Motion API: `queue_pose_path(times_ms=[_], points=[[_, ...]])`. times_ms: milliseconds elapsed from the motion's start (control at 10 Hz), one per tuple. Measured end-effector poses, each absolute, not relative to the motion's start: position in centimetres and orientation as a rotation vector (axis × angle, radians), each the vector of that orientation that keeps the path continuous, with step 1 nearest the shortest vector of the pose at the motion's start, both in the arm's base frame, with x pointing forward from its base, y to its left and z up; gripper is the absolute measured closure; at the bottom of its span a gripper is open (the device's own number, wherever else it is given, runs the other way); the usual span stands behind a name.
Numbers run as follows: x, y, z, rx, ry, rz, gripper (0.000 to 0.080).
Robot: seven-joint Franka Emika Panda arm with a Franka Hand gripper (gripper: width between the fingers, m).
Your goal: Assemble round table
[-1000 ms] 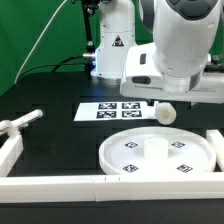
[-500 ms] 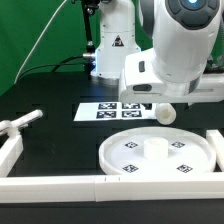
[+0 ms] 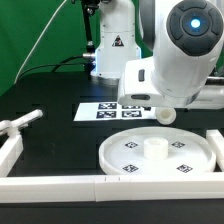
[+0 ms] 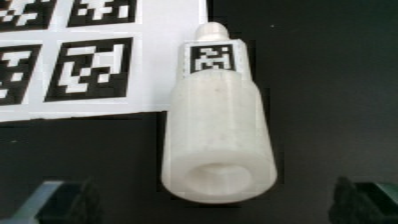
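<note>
My gripper needs to go about 4 cm along the leg toward its black-and-white marker and about 3 cm lower before it closes on the leg's middle. My gripper's fingers are still above the leg's thick end [image 4: 219, 178].
The large round rimmed disc [image 3: 125, 152] lies flat at the front of the table, tags up, with a raised socket [image 3: 155, 149] in its middle. The short thick white leg [image 3: 165, 114] lies on its side behind the disc, beside the marker board [image 3: 105, 108]. In the wrist view the leg [image 4: 217, 115] lies lengthwise with a tag at its far end, its near end between my fingers. My gripper [image 4: 214, 200] is open wide and hangs above it, both dark fingertips [image 4: 64, 200] clear of the leg. A white part [image 3: 22, 122] at the exterior view's left may be the foot.
Long white border bars run along the front [image 3: 50, 184], the exterior view's left [image 3: 8, 150] and right [image 3: 215, 140]. The marker board's tags show in the wrist view [image 4: 71, 50]. The robot base [image 3: 110, 50] stands behind the board.
The arm's wrist has moved slightly toward the exterior camera and sunk a little over the leg. The leg, the disc and the part at the left have not moved.
</note>
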State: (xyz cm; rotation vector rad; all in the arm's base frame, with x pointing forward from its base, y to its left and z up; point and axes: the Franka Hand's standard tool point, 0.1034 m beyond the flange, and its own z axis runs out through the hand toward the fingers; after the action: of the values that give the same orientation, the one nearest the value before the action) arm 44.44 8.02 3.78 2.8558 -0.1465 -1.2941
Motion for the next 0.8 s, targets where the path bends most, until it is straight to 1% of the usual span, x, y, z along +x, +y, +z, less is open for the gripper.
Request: queue_pose_path(times_ms=[300, 700, 800], points=[[43.6, 7.9, 3.4, 2.791, -0.232, -1.364, 0.0151], [43.5, 7.9, 3.2, 2.793, -0.224, -1.362, 0.0151], [43.0, 8.1, 2.8, 2.782, -0.254, -1.36, 0.0151]])
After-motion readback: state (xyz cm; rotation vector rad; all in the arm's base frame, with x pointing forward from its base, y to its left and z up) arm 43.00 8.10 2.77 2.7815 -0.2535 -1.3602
